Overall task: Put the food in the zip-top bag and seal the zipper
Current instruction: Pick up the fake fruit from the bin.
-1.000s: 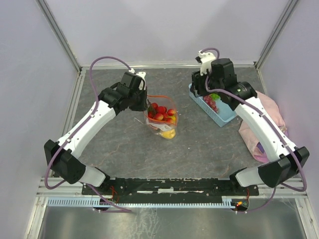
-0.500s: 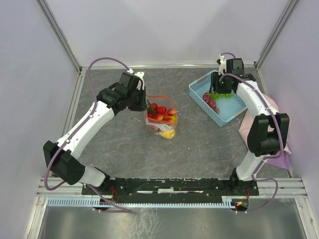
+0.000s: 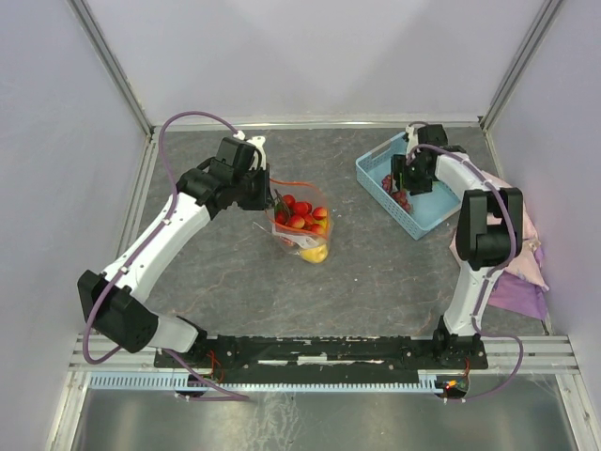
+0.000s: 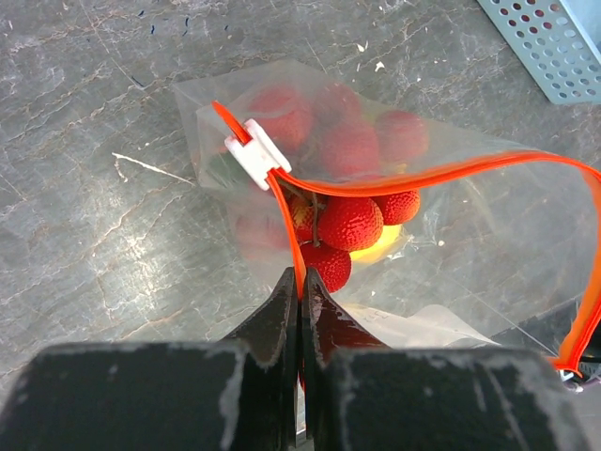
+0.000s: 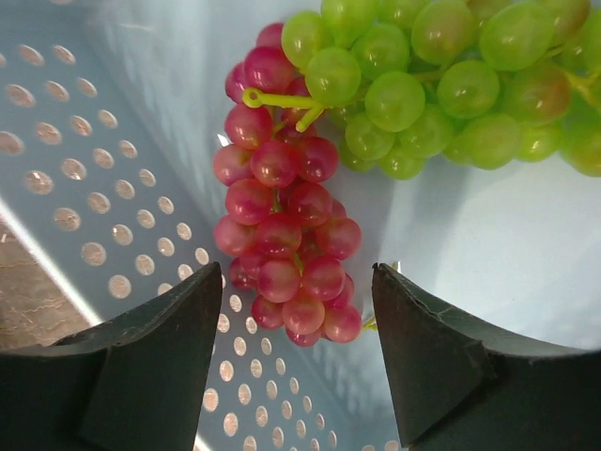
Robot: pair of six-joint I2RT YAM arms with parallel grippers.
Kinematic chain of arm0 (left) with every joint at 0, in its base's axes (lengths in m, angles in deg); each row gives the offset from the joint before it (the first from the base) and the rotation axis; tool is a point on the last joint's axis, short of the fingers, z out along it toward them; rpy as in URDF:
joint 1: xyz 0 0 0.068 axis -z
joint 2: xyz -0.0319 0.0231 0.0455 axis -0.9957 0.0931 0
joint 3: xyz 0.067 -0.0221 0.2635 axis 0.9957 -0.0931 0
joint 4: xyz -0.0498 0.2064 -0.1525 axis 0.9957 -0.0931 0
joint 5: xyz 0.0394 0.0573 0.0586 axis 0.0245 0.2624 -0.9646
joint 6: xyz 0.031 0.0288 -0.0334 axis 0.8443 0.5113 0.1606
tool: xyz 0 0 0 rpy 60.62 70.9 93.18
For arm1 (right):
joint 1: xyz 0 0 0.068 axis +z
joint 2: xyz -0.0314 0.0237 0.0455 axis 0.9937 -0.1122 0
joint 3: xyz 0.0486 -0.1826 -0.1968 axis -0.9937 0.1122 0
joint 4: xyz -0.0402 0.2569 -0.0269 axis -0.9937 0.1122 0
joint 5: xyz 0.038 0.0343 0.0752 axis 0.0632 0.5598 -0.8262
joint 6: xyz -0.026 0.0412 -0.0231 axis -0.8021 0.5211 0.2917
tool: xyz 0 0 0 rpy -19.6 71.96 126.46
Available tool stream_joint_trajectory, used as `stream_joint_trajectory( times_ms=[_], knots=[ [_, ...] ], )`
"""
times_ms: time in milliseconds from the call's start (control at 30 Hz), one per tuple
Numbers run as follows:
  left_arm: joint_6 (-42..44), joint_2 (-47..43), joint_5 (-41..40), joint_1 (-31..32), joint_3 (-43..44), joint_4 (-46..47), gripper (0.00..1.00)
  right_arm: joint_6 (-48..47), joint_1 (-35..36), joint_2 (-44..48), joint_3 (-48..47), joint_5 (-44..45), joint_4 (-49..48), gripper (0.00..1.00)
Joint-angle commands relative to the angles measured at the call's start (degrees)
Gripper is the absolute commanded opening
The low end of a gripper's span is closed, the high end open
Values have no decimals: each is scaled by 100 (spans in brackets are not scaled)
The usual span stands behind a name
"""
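My right gripper's fingers stop above the red-purple grapes in the right wrist view, so it is too early to close. The gripper lowers first.
The clear zip-top bag stands mid-table with red lychees and a yellow fruit inside. Its mouth gapes open, the orange-red zipper curving round with a white slider at the far end. My left gripper is shut on the zipper strip at the bag's near edge. My right gripper is open inside the blue basket, its jaws straddling the lower end of a red-purple grape bunch. A green grape bunch lies just beyond.
The light blue perforated basket sits at the back right, its corner showing in the left wrist view. A pink cloth lies along the right wall beside the right arm. Grey stone-patterned table, walls on three sides.
The right arm swung over and dropped into the basket above the grapes, its jaws widening. The left gripper kept its hold on the bag's mouth, shifting slightly left.
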Motion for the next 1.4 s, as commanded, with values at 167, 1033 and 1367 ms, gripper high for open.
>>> stream_joint_trajectory(
  times_ms=[167,1033,1367],
  knots=[
    [194,-229,245,-109,6,342,3,-101,13,-413,-324,-186,124,77],
    [208,-256,298,-165,-56,381,3,-143,99,-255,-245,797,463,16],
    [208,-256,333,-185,-69,381,3,-45,130,677,80,805,386,4]
  ],
)
